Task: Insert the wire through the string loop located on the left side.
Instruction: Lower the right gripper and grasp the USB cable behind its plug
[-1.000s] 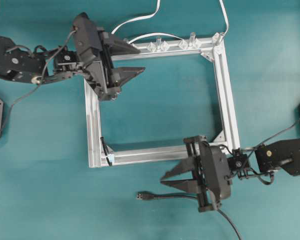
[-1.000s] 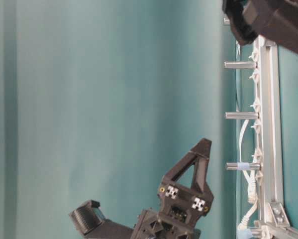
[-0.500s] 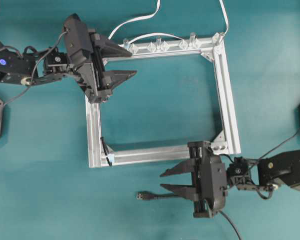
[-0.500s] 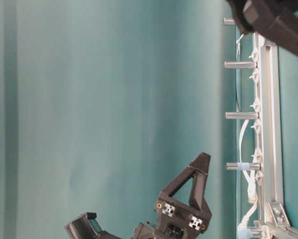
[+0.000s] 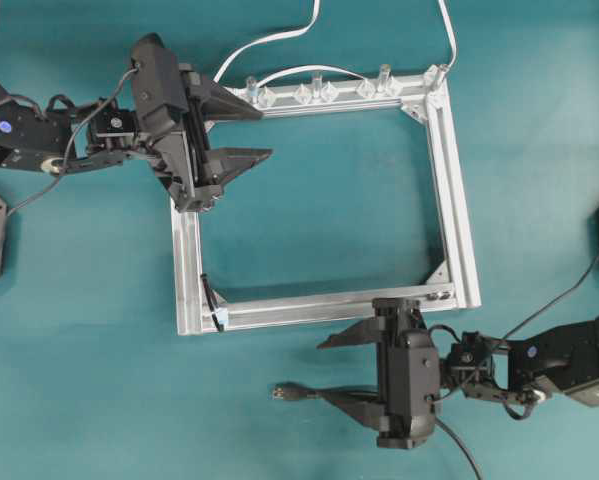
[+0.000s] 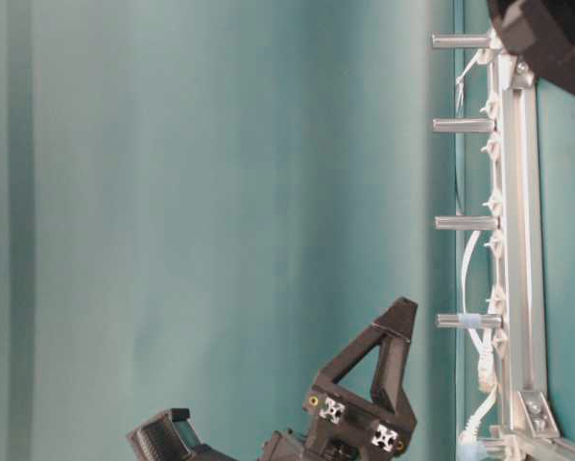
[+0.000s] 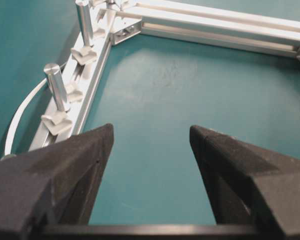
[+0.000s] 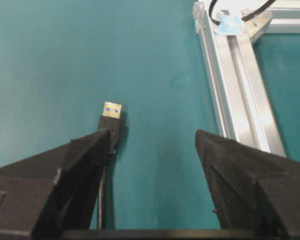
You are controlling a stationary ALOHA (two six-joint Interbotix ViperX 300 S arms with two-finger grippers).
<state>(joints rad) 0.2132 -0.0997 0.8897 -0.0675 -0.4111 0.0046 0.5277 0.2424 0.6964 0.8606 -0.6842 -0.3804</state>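
I need to thread the cable through the zip-tie loop [image 5: 210, 298], so my right gripper should next grab it just behind its plug [image 5: 309, 393].
The wire [image 5: 284, 392] is a thin black cable lying on the teal table in front of the aluminium frame, with its metal-tipped plug [image 8: 112, 111] pointing left. My right gripper [image 5: 324, 370] is open low over it. In the right wrist view the cable runs along and under the left finger [image 8: 84, 165], and nothing sits between the jaws [image 8: 152, 137]. The zip-tie loop [image 5: 210, 298] is at the frame's front-left corner with its pale tag [image 8: 229, 24]. My left gripper [image 5: 266, 134] hangs open and empty over the frame's back-left corner [image 7: 151, 132].
The square aluminium frame [image 5: 459, 200] lies flat mid-table. Clear clips [image 5: 314, 93] and upright metal posts [image 7: 54, 85] line its back rail. White cables [image 5: 269, 40] trail off behind it. The black cable leaves toward the front right [image 5: 459, 448].
My right gripper has opened wide and shifted toward the table's front, down over the wire. My left gripper has drawn back a little to the left.
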